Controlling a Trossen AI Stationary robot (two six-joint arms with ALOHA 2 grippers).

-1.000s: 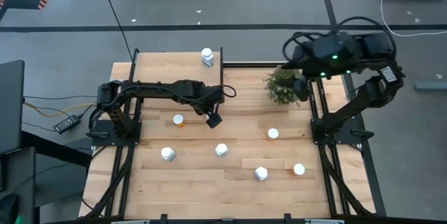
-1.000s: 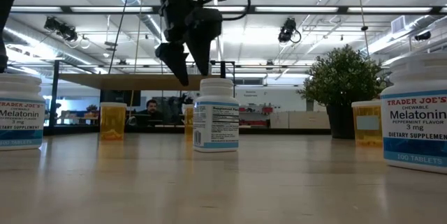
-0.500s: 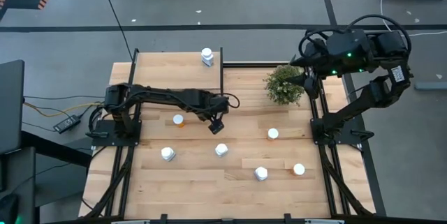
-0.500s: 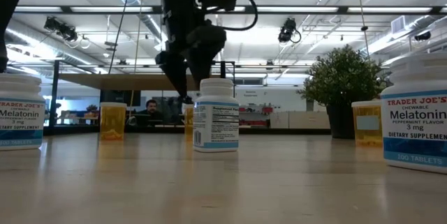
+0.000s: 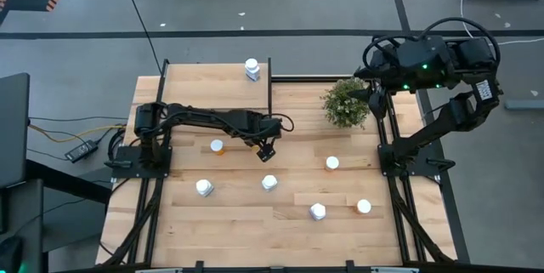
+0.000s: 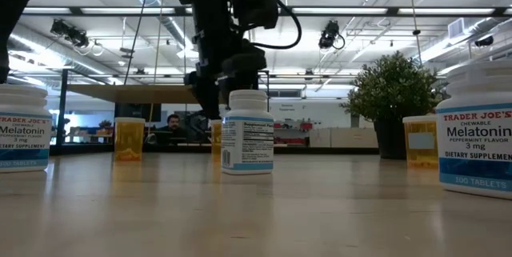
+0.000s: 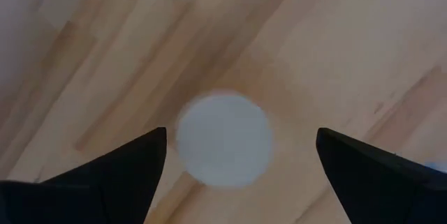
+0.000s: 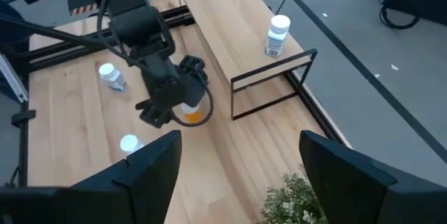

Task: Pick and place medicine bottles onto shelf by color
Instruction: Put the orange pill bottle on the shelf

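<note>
My left gripper closes on the bottle next, since its fingers are beside the white cap and closing now would catch the bottle.
A white-capped medicine bottle (image 5: 269,182) stands upright on the wooden table near its middle, and it also shows in the low view (image 6: 246,133). My left gripper (image 5: 267,150) hangs open just above and behind it, pointing steeply down. In the left wrist view the bottle's round cap (image 7: 223,139) lies between the two fingers of my left gripper (image 7: 241,132), apart from both. One white bottle (image 5: 252,69) stands on the shelf (image 5: 204,82) at the far left. My right gripper (image 8: 241,182) waits open, raised high at the far right.
Other bottles stand loose on the table: an orange one (image 5: 217,146) beside the left arm, a white one (image 5: 204,187), an orange one (image 5: 331,162), and a white (image 5: 317,212) and an orange one (image 5: 364,207) near the front. A potted plant (image 5: 345,103) stands far right.
My left gripper has sunk toward the white-capped bottle and shifted a little toward the table's near right, staying open. My right arm has drawn back slightly toward the table's right edge. No bottle has moved.
</note>
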